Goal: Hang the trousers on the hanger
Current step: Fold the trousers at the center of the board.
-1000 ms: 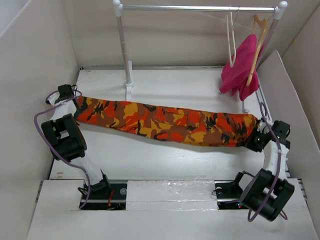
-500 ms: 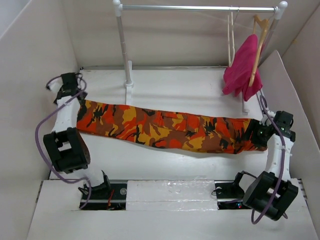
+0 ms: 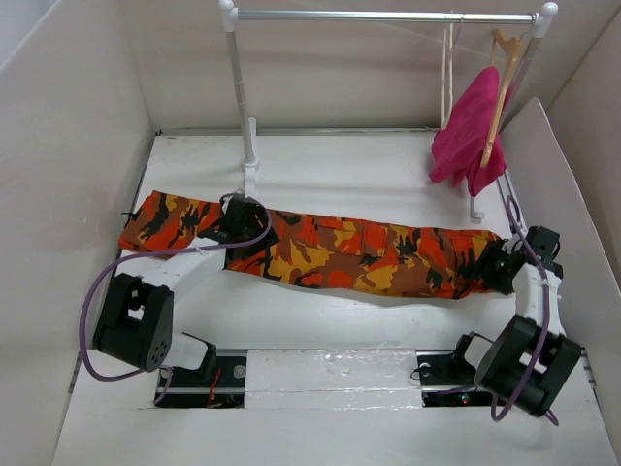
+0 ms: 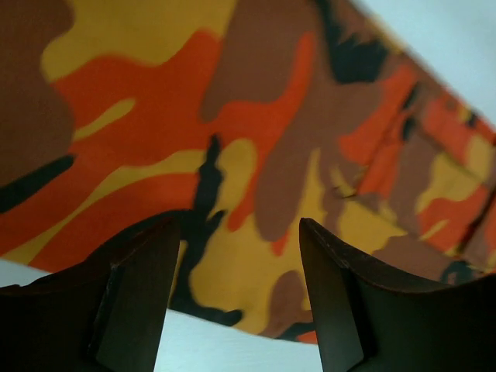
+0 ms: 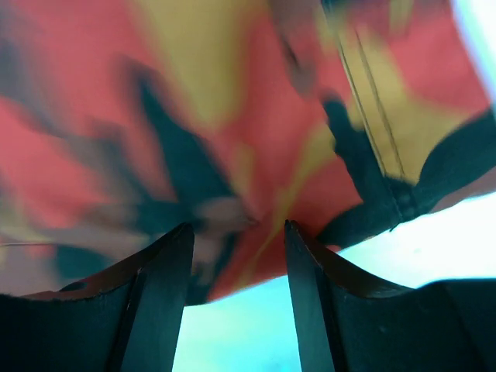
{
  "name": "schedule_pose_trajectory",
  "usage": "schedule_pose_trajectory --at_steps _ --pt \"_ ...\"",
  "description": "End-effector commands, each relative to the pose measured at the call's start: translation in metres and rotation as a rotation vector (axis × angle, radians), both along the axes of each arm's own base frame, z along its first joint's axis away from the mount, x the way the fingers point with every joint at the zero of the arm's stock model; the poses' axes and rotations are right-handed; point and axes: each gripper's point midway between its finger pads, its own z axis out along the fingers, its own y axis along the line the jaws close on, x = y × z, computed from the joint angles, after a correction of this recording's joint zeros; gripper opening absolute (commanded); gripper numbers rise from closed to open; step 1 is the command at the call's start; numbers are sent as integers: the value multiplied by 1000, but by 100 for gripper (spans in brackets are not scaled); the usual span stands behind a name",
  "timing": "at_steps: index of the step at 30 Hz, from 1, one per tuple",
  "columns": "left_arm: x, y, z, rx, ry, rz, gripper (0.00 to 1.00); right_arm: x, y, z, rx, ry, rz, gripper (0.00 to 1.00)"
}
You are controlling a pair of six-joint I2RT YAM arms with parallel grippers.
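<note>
Next, my right gripper takes hold of the camouflage trousers (image 3: 330, 248) by the cloth edge at the trousers' end to fold them over for the hanger.
The camouflage trousers (image 3: 330, 248) lie stretched flat across the table, left end near the left wall, right end by the right arm. My left gripper (image 3: 243, 219) hovers over their left part; in the left wrist view it (image 4: 239, 222) stands open above the cloth (image 4: 232, 116), holding nothing. My right gripper (image 3: 498, 268) is at the trousers' right end; the right wrist view shows it (image 5: 237, 227) open, the cloth edge (image 5: 256, 155) just beyond the tips. The pale cream hanger (image 3: 448, 73) hangs on the rail at the back right.
A clothes rack with a metal rail (image 3: 388, 16) and a white post (image 3: 240, 97) stands at the back. A magenta-pink garment (image 3: 471, 126) on a tan wooden hanger (image 3: 502, 83) hangs at the rail's right end. White walls enclose the table (image 3: 340, 175).
Both grippers have opened and let go of the trousers' ends. The left arm has swung from the far left in over the trousers. The cloth has settled flat, its left end further left.
</note>
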Motion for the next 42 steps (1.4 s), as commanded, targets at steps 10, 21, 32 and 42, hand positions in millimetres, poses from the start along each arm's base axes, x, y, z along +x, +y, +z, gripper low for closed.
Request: schedule_pose_trajectory --at_steps 10,21,32,42 --pt "-23 81 -16 -121 45 179 59 -26 -68 38 -135 -5 -258 67" --pt "-28 17 36 -186 -107 -88 58 -32 -74 -14 28 21 -406 71" --pt "-30 -34 32 -153 -90 -234 57 2 -69 -56 152 -90 -353 60" --pt "-45 -35 6 -126 -24 -244 53 -5 -34 8 21 -244 -182 0"
